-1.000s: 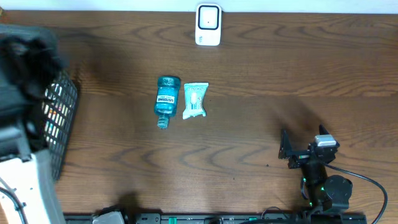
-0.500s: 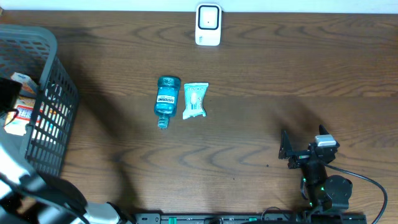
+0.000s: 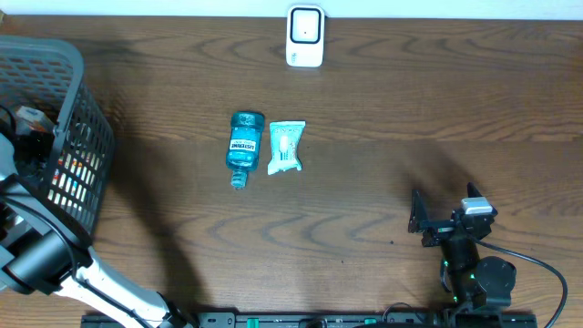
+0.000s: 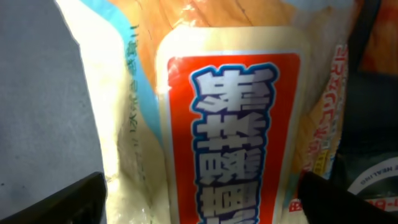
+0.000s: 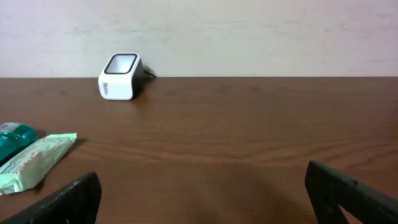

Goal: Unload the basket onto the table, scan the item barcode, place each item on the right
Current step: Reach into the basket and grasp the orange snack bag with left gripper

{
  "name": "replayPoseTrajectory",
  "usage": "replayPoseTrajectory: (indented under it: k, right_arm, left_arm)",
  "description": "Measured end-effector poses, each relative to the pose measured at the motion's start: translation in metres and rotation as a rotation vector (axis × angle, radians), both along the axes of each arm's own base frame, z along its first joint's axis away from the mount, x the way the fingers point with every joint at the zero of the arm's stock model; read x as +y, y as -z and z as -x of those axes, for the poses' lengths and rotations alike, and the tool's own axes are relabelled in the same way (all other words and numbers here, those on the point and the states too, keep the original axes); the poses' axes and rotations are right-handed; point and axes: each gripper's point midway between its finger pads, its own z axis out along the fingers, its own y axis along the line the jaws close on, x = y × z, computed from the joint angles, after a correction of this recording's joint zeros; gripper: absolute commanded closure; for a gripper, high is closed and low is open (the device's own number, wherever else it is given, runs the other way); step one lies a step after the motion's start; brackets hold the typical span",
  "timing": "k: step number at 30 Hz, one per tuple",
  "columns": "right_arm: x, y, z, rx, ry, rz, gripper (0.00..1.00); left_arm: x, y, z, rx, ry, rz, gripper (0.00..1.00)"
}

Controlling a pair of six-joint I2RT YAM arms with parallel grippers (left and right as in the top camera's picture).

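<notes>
I need to grab the snack packet (image 4: 230,124) with my left gripper next, across its red label from the packet's printed front. The packet's far side then stays open to scan.
My left gripper (image 3: 25,120) is down inside the grey basket (image 3: 91,146) at the table's left edge. In the left wrist view it stands open (image 4: 199,202) with a snack packet (image 4: 230,124), red label with white characters, filling the space between its fingers; a firm grip does not show. The white barcode scanner (image 3: 305,36) stands at the table's far edge, also visible as the scanner (image 5: 121,76) in the right wrist view. My right gripper (image 3: 417,219) rests open and empty (image 5: 202,193) near the front right, facing the scanner.
A blue mouthwash bottle (image 3: 244,146) and a green packet (image 3: 286,146) lie side by side mid-table; both show at the left of the right wrist view, bottle (image 5: 12,140) and packet (image 5: 34,163). More packets lie in the basket.
The left arm has swung across the basket and lowered its gripper in onto the red-labelled packet. The right arm has not moved.
</notes>
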Motion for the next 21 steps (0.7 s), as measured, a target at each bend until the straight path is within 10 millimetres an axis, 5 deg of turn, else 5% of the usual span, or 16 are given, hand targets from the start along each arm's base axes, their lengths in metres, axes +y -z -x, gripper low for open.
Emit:
replayPoseTrajectory:
  k: [2,3,8,17,21]
  right_arm:
    - [0.000,0.000,0.000,0.000,0.000,0.000,0.01]
    - [0.000,0.000,0.000,0.000,0.000,0.000,0.01]
    - [0.000,0.000,0.000,0.000,0.000,0.000,0.01]
    - [0.000,0.000,0.000,0.000,0.000,0.000,0.01]
    - [0.000,0.000,0.000,0.000,0.000,0.000,0.01]
  left_arm:
    - [0.001,0.002,-0.001,-0.003,0.000,-0.003,0.32]
    - [0.001,0.003,-0.002,-0.005,0.001,-0.005,0.53]
    - [-0.003,0.012,0.002,0.002,-0.001,0.006,0.92]
    - [-0.005,0.003,0.004,-0.005,0.013,0.000,0.93]
    - [-0.005,-0.017,0.005,-0.031,0.013,-0.030,0.92]
